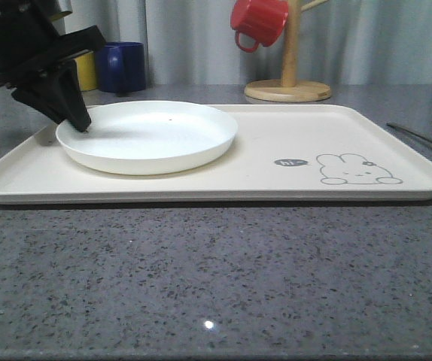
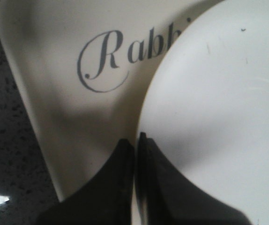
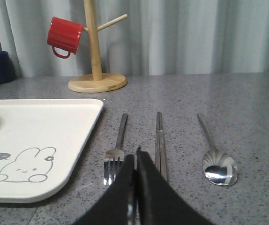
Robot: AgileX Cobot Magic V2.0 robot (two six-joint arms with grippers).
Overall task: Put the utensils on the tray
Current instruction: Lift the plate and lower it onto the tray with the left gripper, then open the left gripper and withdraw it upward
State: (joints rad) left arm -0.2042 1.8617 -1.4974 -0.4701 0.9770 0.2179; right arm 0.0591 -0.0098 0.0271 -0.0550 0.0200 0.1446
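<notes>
The base of the white plate is on the cream tray, inside the tray's rim, and would rest there, so my left gripper should open its fingers.
The cream tray lies across the grey counter, and its "Rabbit" script is seen on the tray up close. A round white plate rests on its left half. My left gripper is shut, its tips right at the plate's left rim. Right of the tray the utensils lie side by side on the counter: a fork, a knife and a spoon. My right gripper is shut and empty, low over the gap between fork and chopstick piece. Thin utensil handles show at the far right.
A wooden mug tree with a red mug stands behind the tray. A blue mug and a yellow mug stand at the back left. A grey curtain closes off the rear. Bare counter stretches in front of the tray.
</notes>
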